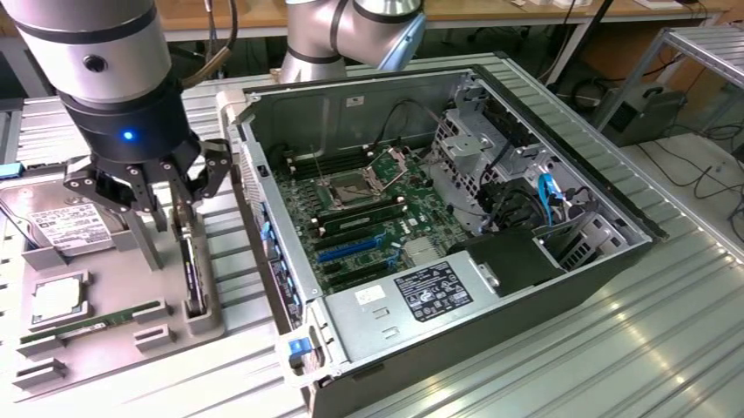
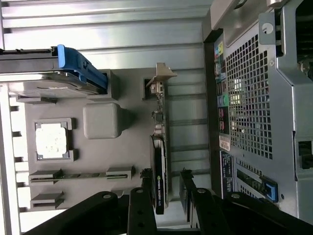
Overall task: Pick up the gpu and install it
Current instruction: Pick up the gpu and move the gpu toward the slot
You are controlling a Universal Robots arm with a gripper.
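Observation:
The robot's gripper next needs to grab the GPU by its flat-sided black shroud end [image 1: 193, 274] to install it. Components stick out along the board near the bracket.
The gpu [image 1: 193, 272] stands on its edge in a slot of the grey holder tray [image 1: 111, 353], to the exterior view's left of the open computer case [image 1: 558, 261]. It is a thin dark card [image 2: 159, 171] with a silvery bracket [image 2: 159, 78] at one end. My gripper [image 1: 171, 248] hangs right over it, open. In the wrist view the gripper [image 2: 166, 180] straddles the card's near end, one black finger [image 2: 146, 182] on each side, with a gap to the card.
The tray also holds a hard drive [image 1: 64, 228] with a blue tab [image 2: 80, 66], a square processor [image 1: 56, 300] and a green memory stick [image 1: 93, 322]. The case's perforated rear wall [image 2: 247, 98] stands close beside the tray. One blue slot [image 1: 348, 250] shows on the motherboard.

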